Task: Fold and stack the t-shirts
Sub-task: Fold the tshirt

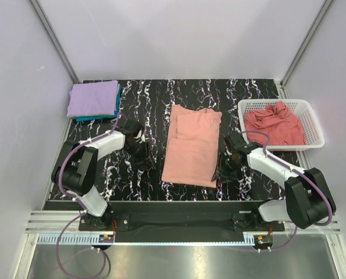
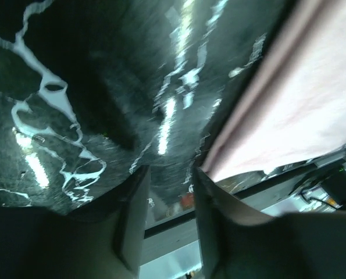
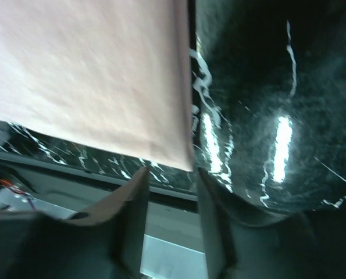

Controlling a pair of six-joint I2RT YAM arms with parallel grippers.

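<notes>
My left gripper should next grab the salmon-pink t-shirt's near corner, opposite the right gripper's corner, to fold its near end over evenly.
A salmon-pink t-shirt [image 1: 191, 145] lies folded into a long strip in the middle of the black marbled table [image 1: 149, 99]. My left gripper [image 1: 145, 158] hovers just off its left edge, jaws apart and holding nothing. My right gripper [image 1: 221, 170] is close to its right edge, also open and empty. In the left wrist view the gripper [image 2: 170, 174] shows a bare gap, with the shirt [image 2: 300, 110] to the right. In the right wrist view the gripper [image 3: 171, 174] sits below the shirt's near corner [image 3: 91, 75]. A folded lavender t-shirt [image 1: 93, 99] rests on a teal one [image 1: 97, 118] at the back left.
A white lattice basket [image 1: 314, 129] at the back right holds a crumpled rose-pink t-shirt [image 1: 274, 125]. White walls close in the table on the left, back and right. The arm bases and a metal rail [image 1: 178, 224] run along the near edge.
</notes>
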